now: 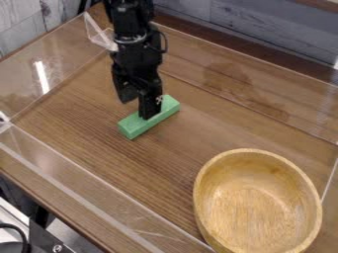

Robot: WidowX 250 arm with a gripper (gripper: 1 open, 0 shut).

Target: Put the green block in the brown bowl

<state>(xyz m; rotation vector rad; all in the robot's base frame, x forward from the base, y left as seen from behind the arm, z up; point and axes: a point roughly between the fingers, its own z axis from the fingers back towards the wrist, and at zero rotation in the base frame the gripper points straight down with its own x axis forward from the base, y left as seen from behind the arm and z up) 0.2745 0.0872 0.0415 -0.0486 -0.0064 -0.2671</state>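
Note:
My gripper will next grab the green block point(142, 121) by its long sides. Then it can drop the block into the brown bowl point(259, 204).
The green block point(142, 121) lies flat on the wooden table, its long side running diagonally. My black gripper point(140, 101) points straight down over the block's far end, open, its two fingers spread to either side just above it. Nothing is between the fingers. The brown bowl point(259, 204), wide and shallow with a thick rim, stands empty at the front right, well apart from the block and the gripper.
Clear plastic walls point(53, 59) fence the wooden tabletop point(238, 99) on its sides. A wall of grey planks point(264, 20) stands behind. The table's front edge runs along the lower left, with dark equipment point(53, 237) below it.

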